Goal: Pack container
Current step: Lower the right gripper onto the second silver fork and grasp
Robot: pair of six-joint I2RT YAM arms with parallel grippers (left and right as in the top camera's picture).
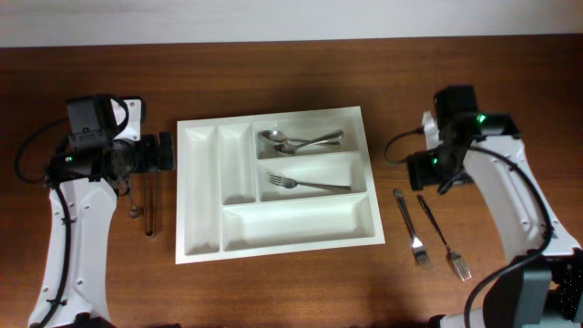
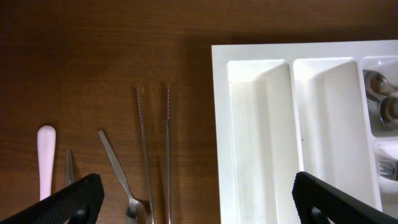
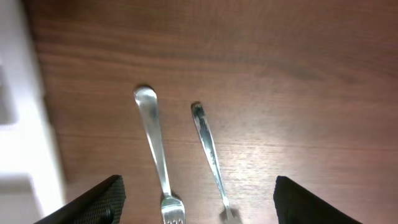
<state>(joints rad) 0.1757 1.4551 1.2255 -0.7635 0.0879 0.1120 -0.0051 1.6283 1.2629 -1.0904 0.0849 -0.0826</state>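
My right gripper grabs the outer fork's handle across its narrow sides next, to pack the fork beside the tray's fork.
A white cutlery tray [image 1: 273,256] lies in the middle of the table. Its top right compartment holds spoons [image 1: 301,141] and the one below holds a fork [image 1: 310,185]. Two forks [image 1: 412,228] [image 1: 444,239] lie on the table to the right of the tray. My right gripper [image 1: 426,171] is open and empty above their handles [image 3: 155,149] [image 3: 208,149]. My left gripper [image 1: 164,150] is open and empty, straddling the tray's left edge [image 2: 219,124] and two metal chopsticks [image 2: 146,149]. A spoon [image 2: 118,168] lies next to them.
A pale pink handle [image 2: 45,158] and a thin metal piece [image 2: 69,167] lie left of the spoon. The tray's two narrow left compartments [image 2: 258,137] and its long bottom compartment [image 1: 301,223] hold nothing. Bare wood surrounds the tray.
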